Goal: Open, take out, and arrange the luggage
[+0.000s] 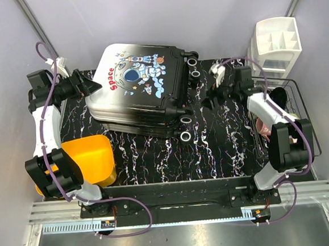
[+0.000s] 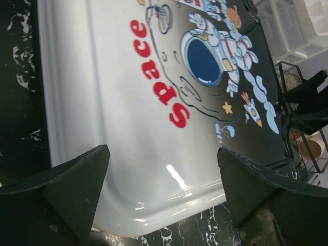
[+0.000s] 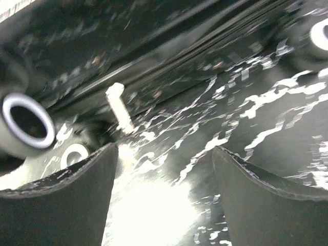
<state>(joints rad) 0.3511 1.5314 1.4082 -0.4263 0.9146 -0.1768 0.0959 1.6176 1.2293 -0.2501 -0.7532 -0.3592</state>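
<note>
Next, my right gripper grips the luggage's small metal zipper pull by its loose end point(image 3: 123, 120), beside the wheel, to pull the luggage open.
The luggage point(image 1: 141, 85) is a small black hard-shell suitcase with a white astronaut panel and red "Space". It lies closed on the black marbled mat, wheels point(image 1: 193, 61) toward the right. My left gripper point(image 1: 96, 86) is open at its left white corner; in the left wrist view that corner point(image 2: 154, 154) sits between the fingers without touching them. My right gripper point(image 1: 210, 93) is open and empty just right of the case. The right wrist view shows the case's underside, a wheel point(image 3: 28, 123) and a small metal zipper pull ahead of it.
A yellow-orange bin point(image 1: 87, 160) stands at the front left. A white compartmented organizer point(image 1: 275, 43) stands at the back right. A black wire rack point(image 1: 292, 118) holding some items runs along the right edge. Grey walls close in the back and sides.
</note>
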